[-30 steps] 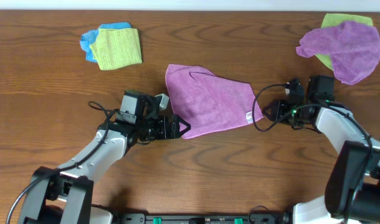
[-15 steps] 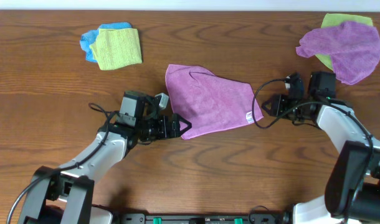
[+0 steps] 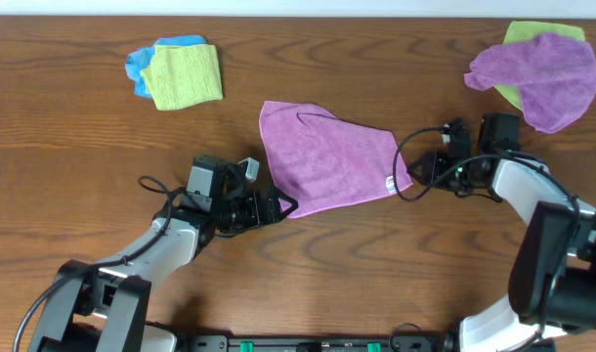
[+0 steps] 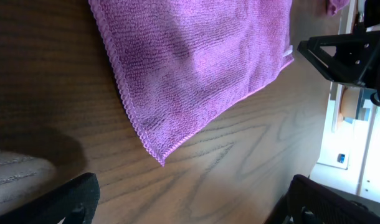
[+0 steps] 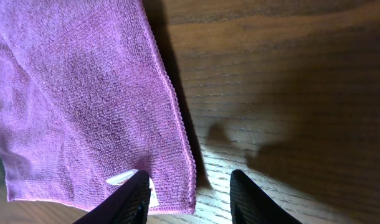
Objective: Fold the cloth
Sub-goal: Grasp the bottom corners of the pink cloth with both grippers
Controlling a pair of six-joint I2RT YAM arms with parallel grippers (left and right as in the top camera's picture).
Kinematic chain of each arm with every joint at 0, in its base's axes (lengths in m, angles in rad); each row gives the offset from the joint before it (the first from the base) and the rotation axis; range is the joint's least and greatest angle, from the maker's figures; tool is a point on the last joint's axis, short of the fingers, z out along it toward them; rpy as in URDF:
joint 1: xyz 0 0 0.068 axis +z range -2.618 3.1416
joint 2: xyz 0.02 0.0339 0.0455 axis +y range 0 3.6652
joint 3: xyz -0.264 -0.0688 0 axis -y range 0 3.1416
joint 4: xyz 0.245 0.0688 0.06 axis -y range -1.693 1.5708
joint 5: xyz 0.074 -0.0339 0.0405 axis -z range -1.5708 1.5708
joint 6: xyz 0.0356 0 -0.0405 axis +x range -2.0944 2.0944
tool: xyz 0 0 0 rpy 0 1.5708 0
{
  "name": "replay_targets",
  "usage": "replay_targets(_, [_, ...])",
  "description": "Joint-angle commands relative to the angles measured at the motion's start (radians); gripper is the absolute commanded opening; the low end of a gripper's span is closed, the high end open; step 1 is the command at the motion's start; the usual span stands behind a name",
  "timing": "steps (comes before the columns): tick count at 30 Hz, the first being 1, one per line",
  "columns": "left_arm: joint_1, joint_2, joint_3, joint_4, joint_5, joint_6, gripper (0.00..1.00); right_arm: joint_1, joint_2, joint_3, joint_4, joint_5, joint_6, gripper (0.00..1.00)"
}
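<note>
My left gripper pinches the pinkish-purple cloth's near corner [image 3: 291, 214] next, away from the tag [image 3: 390, 183], so that the cloth's near edge folds over.
The pinkish-purple cloth [image 3: 327, 156] lies flat in the middle of the table, its white tag [image 3: 390, 183] at the right edge. My left gripper [image 3: 284, 206] sits just off its near left corner. In the left wrist view that corner [image 4: 162, 162] points down at the wide-open left gripper [image 4: 193, 205], and only bare wood lies between the fingers [image 4: 65, 199]. My right gripper [image 3: 416, 173] is at the cloth's right corner. The right wrist view shows the right gripper [image 5: 190, 199] open, straddling the hem beside the tag [image 5: 123, 178], one finger [image 5: 131, 199] over the cloth [image 5: 84, 93].
A lime-green cloth [image 3: 186, 74] lies on a blue cloth [image 3: 137, 65] at the back left. A violet cloth [image 3: 537, 73] covers another lime-green one [image 3: 532, 31] at the back right. The table's far edge [image 3: 298, 16] runs along the top.
My left arm has drawn slightly toward the table's front, its tips easing off the cloth's corner. My right gripper has shifted a little toward the back at the tag corner, jaws narrowing slightly.
</note>
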Motion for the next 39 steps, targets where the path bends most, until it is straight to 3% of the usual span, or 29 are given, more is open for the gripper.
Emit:
replay_targets(1, [0.0, 0.01, -0.006, 0.017, -0.003, -0.029, 0.98, -0.007, 0.031, 0.018, 0.001, -0.021, -0.023, 0.42])
replay_targets(6, [-0.039, 0.113, -0.006, 0.16, 0.029, -0.105, 1.0, -0.007, 0.041, 0.018, -0.005, -0.021, -0.027, 0.41])
replay_targets(7, [-0.04, 0.136, -0.006, 0.19, 0.042, -0.126, 0.95, -0.008, 0.041, 0.018, -0.008, -0.022, -0.03, 0.41])
replay_targets(12, [-0.04, 0.212, -0.006, 0.283, 0.085, -0.164, 0.91, -0.007, 0.043, 0.018, -0.014, -0.056, -0.034, 0.41])
replay_targets(24, [-0.04, 0.217, -0.006, 0.288, 0.12, -0.191, 0.89, -0.007, 0.138, 0.018, -0.016, -0.069, -0.034, 0.38])
replay_targets(27, [-0.04, 0.217, -0.006, 0.287, 0.129, -0.191, 0.84, -0.007, 0.162, 0.018, -0.002, -0.071, -0.033, 0.38])
replay_targets(39, [-0.04, 0.217, -0.006, 0.281, 0.106, -0.199, 0.79, 0.022, 0.165, 0.018, -0.045, -0.073, -0.033, 0.35])
